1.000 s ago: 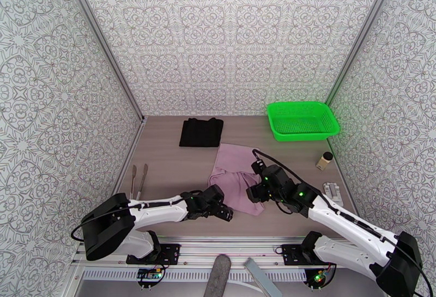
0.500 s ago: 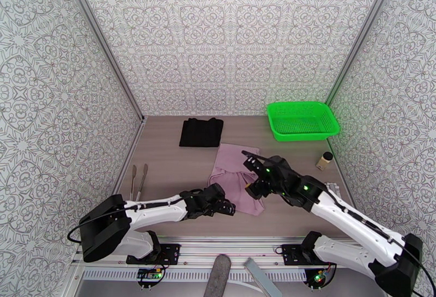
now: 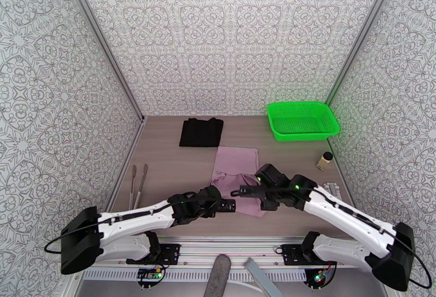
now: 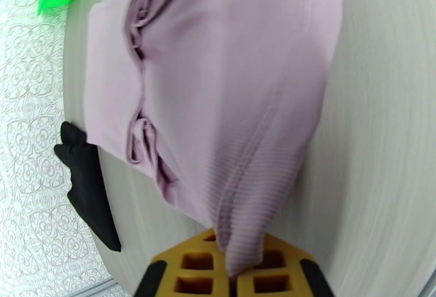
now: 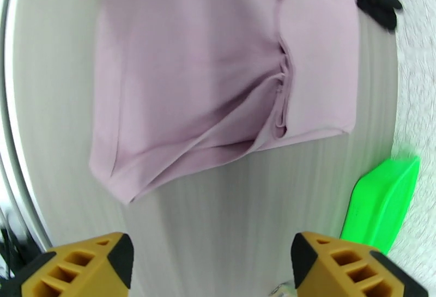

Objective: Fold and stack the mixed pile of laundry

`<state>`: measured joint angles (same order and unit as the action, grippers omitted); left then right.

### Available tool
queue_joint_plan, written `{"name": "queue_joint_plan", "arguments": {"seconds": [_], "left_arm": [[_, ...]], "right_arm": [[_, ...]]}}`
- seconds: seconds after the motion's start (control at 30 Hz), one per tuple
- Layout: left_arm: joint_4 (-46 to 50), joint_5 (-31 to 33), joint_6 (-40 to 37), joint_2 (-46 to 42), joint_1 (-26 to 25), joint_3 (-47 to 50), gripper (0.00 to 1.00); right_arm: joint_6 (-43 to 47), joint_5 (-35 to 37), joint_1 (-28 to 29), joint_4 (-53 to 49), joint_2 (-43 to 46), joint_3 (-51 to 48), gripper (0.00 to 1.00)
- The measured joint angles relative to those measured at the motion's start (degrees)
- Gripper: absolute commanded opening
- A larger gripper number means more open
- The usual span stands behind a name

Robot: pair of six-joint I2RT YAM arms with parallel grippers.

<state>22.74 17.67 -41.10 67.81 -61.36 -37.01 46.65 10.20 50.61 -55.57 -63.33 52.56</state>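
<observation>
I should fold the pink garment evenly, so I need to grab its near edge with my right gripper next, across from my left gripper.
The dusty pink garment [image 3: 235,168] lies partly folded and rumpled mid-table. My left gripper [image 3: 226,204] is shut on its near corner; in the left wrist view the pink cloth [image 4: 218,91] runs down between the yellow fingers [image 4: 185,273]. My right gripper [image 3: 243,191] hovers over the garment's near right part, open. In the right wrist view its fingers [image 5: 87,265] stand wide apart with nothing between them, above bare table just off the pink cloth's [image 5: 212,69] edge. The black garment [image 3: 201,132] lies folded at the back left, apart from the pink one.
A bright green mesh basket [image 3: 303,120] stands at the back right. A small bottle [image 3: 325,160] and a white object [image 3: 332,190] sit near the right edge. Two thin metal utensils [image 3: 138,179] lie along the left edge.
My right gripper has swung left and now points across the pink garment's near part. The left gripper has stayed in about the same spot, still holding the corner.
</observation>
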Motion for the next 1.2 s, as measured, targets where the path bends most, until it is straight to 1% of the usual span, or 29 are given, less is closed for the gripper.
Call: {"name": "queue_joint_plan", "arguments": {"seconds": [0.17, 0.37, 0.5, 0.57, 0.67, 0.8, 0.87, 0.93, 1.13, 1.17, 1.2], "left_arm": [[1.27, -0.02, 0.61, -0.96, -0.04, 0.00, 0.00], [1.73, -0.04, 0.66, -0.90, -0.04, 0.00, 0.00], [1.75, -0.04, 0.66, -0.68, -0.04, 0.02, 0.00], [1.75, -0.02, 0.66, -0.59, -0.04, 0.07, 0.00], [1.92, -0.04, 0.66, -0.46, -0.04, 0.07, 0.00], [2.27, -0.02, 0.66, -0.39, -0.04, 0.07, 0.00], [2.38, 0.00, 0.66, -0.39, -0.04, 0.11, 0.00], [2.43, 0.00, 0.66, -0.35, -0.04, 0.13, 0.00], [3.28, 0.07, 0.70, -0.35, -0.15, 0.13, 0.00], [3.89, 0.09, 0.81, -0.35, -0.15, 0.13, 0.00], [4.31, 0.11, 0.87, -0.35, -0.17, 0.13, 0.00]], "right_arm": [[3.67, -0.59, 4.00, -0.24, -3.02, -3.78, 0.78], [4.42, -0.66, 5.97, 1.31, -9.68, -4.44, 0.77], [4.37, -0.57, 7.34, 3.72, -13.86, -5.09, 0.72], [4.24, -0.57, 7.85, 5.29, -16.09, -5.92, 0.69], [4.13, -0.57, 7.96, 7.63, -18.64, -7.26, 0.68], [4.17, -0.24, 7.96, 9.99, -20.17, -9.22, 0.68], [4.20, 0.17, 7.96, 10.88, -20.81, -9.66, 0.67], [4.28, 0.61, 7.98, 11.02, -21.38, -9.68, 0.62], [4.26, 1.09, 9.33, 8.24, -24.70, -8.39, 0.38], [4.20, 1.03, 9.46, 7.48, -25.31, -8.04, 0.32], [4.04, 0.96, 9.57, 7.04, -25.55, -7.85, 0.24]]}}
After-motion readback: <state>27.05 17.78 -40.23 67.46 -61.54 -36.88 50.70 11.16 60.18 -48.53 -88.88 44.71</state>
